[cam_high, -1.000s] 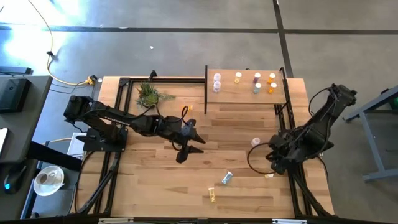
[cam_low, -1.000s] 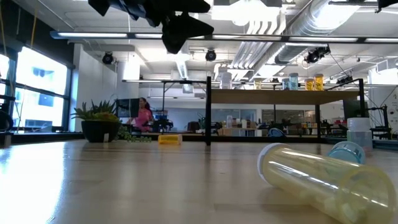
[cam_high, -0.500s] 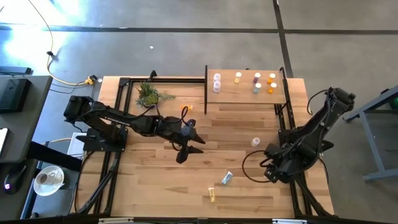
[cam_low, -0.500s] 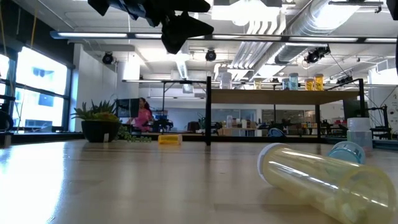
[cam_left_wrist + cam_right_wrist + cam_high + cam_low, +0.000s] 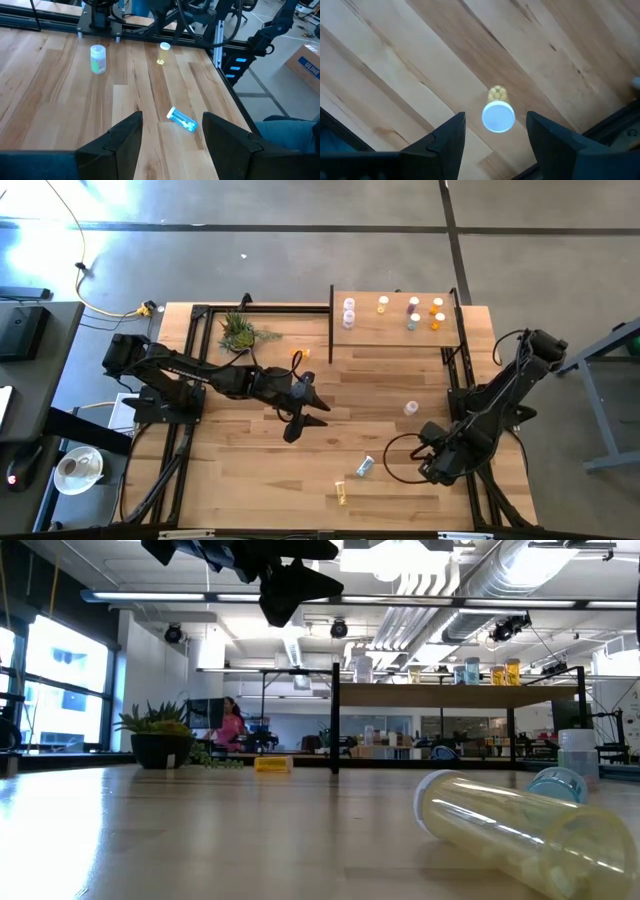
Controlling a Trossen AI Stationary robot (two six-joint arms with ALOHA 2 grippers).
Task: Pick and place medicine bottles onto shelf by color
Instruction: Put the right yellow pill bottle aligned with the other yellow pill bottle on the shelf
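Note:
The fingers of the robot's right gripper are above the white cap, so they would miss if they closed now. The right gripper will go lower first and then close on the bottle.
My right gripper [image 5: 431, 467] [image 5: 495, 119] is open and points down near the table's right edge. It is over a small yellow bottle with a white cap [image 5: 498, 116], and its fingers stand on either side of the bottle, apart from it. My left gripper [image 5: 306, 424] [image 5: 172, 122] is open and empty above the table's middle. A pale blue bottle [image 5: 365, 467] [image 5: 181, 118] and a yellow bottle [image 5: 342, 494] [image 5: 505, 830] lie on their sides. A clear bottle [image 5: 410, 409] [image 5: 98, 59] stands upright. The shelf [image 5: 395, 330] carries several upright bottles [image 5: 349, 313].
A small potted plant [image 5: 240, 332] stands at the far left of the table. A small orange piece [image 5: 299, 355] lies near it. Black frame rails [image 5: 452, 385] run along the table's right side by the right arm. Bare planks [image 5: 250, 480] lie at the near left.
My right gripper has gone toward the table's near edge and now stands over the small yellow bottle by the right edge.

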